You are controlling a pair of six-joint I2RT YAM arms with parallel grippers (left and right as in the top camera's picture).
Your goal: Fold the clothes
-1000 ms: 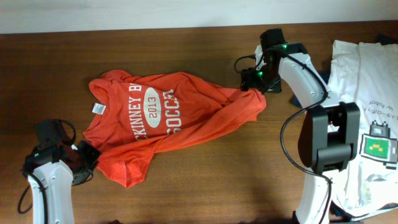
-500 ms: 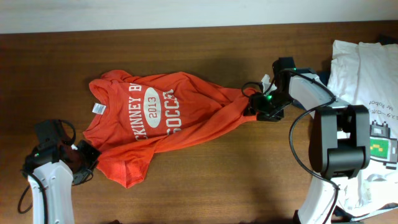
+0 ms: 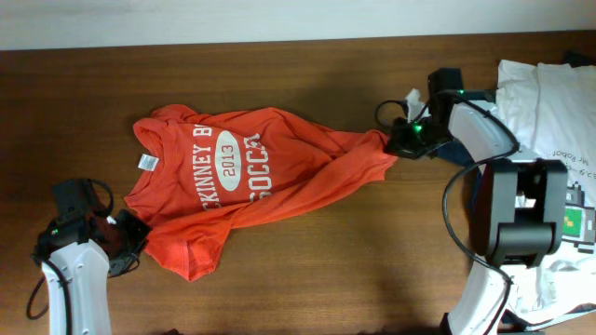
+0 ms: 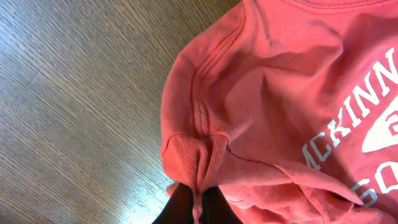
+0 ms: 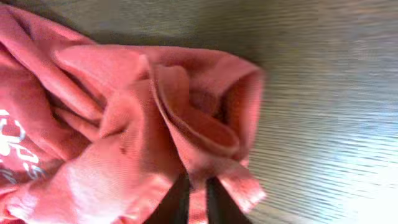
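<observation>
My left gripper needs to release the pinched fold, which would settle at the shirt's corner if I opened now, as the flat table is close below it.
An orange T-shirt [image 3: 251,177] with white lettering lies crumpled and spread across the wooden table [image 3: 307,270]. My left gripper [image 3: 126,240] sits at its lower left corner, shut on a pinched fold of the orange shirt [image 4: 249,106], whose cloth shows between the dark fingers [image 4: 180,208]. My right gripper [image 3: 399,141] is at the shirt's right end, shut on a bunched fold of the orange shirt [image 5: 124,143] caught between its two dark fingers [image 5: 177,199].
A pile of white clothes [image 3: 549,121] with a printed shirt lies at the table's right edge, under and beside the right arm. The far table edge meets a pale wall [image 3: 186,19].
The right gripper has moved right, away from the shirt's upper right end, then closed on its right tip and drawn it slightly outward. The left arm has not moved.
</observation>
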